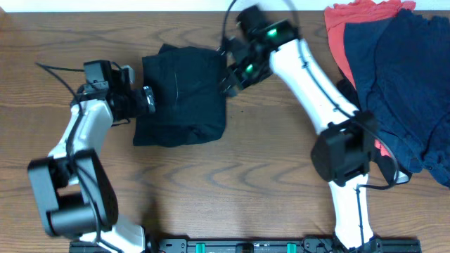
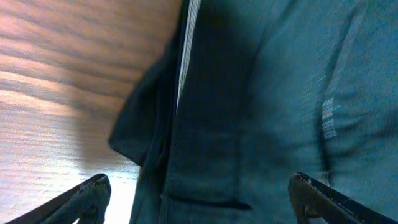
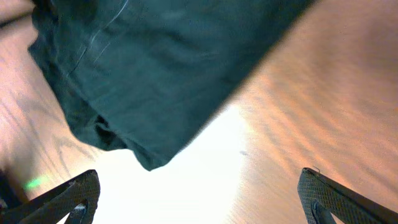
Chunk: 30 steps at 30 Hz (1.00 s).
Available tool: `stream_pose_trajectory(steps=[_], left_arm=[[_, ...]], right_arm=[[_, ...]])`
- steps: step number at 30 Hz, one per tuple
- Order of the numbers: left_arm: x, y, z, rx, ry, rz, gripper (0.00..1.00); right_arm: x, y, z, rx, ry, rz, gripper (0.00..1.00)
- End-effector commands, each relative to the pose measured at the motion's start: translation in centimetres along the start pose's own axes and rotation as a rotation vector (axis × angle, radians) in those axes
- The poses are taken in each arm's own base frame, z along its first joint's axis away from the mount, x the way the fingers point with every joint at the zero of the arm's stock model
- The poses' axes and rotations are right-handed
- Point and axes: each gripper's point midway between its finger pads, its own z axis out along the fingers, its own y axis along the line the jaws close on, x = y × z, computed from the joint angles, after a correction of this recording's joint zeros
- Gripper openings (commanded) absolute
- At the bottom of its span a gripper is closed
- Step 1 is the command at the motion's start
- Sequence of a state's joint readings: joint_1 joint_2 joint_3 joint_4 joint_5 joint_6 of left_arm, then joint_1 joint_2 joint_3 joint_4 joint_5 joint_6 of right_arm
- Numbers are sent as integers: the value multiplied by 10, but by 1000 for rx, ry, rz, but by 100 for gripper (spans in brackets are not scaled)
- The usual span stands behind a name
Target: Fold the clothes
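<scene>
The folded black shorts need to slide aside, still folded, so my left gripper will next grab them at the edge by the pale seam [image 1: 145, 97] [image 2: 171, 138].
The black shorts [image 1: 181, 93] lie folded in a rough square on the wooden table, left of centre. My left gripper [image 1: 149, 100] is open at their left edge; in the left wrist view the dark fabric [image 2: 261, 106] with a pale seam line fills the space between my fingers [image 2: 199, 196]. My right gripper [image 1: 228, 79] is open at the shorts' right edge, empty. In the right wrist view a corner of the shorts [image 3: 155, 68] lies ahead of my open fingers [image 3: 199, 196], with bare table between them.
A pile of navy [image 1: 401, 84] and coral-red [image 1: 344, 28] garments lies at the back right, reaching the table's right edge. The right arm's base [image 1: 310, 245] stands in front of it, at the front edge. A dark rail [image 1: 246, 246] runs along the front edge.
</scene>
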<state>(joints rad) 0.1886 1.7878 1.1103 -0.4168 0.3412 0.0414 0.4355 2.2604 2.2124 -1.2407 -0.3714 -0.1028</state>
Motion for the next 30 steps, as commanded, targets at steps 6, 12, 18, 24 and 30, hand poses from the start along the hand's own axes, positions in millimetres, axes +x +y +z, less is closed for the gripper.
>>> stream_pose_trajectory(steps=[6,12,18,24,30], left_arm=[[-28,12,13,-54,-70,171,92],[-39,15,28,-63,-111,192,89],[-25,16,47,-54,-56,191,86],[-21,4,51,-42,-43,215,72],[-6,-19,56,8,10,244,23]], right_arm=[[-1,-36,-38,42,-49,47,99],[-1,-42,-41,48,-56,36,99],[-1,-46,-41,74,-55,30,99],[-1,-50,-41,99,-51,30,99],[0,-55,-42,125,-47,31,99]])
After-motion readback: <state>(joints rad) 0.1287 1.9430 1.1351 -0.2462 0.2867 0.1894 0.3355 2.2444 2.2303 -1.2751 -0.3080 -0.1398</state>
